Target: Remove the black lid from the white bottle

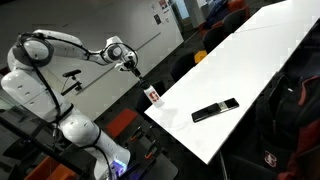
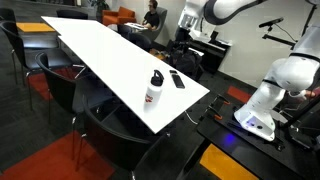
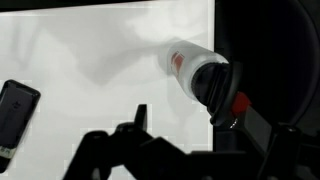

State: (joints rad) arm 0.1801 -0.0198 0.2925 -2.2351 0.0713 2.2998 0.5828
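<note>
I should next grab the black lid [image 2: 157,75] from above by its top loop handle to lift it off the white bottle.
The white bottle [image 1: 153,97] stands upright near the table's corner, with a red-orange mark on its side. It also shows in an exterior view [image 2: 153,92] and in the wrist view [image 3: 182,60]. The black lid [image 2: 157,75] sits on its top and shows in the wrist view [image 3: 212,82] as a dark round cap. My gripper [image 1: 130,68] hangs in the air above and beside the bottle, not touching it. In the wrist view the gripper [image 3: 190,112] is open and empty, and the lid lies close to one finger.
A long flat black remote-like bar [image 1: 215,110] lies on the white table [image 1: 250,60] a little away from the bottle; it also shows in an exterior view [image 2: 177,79] and the wrist view [image 3: 15,110]. Chairs stand along the table's sides. The table edge is right beside the bottle.
</note>
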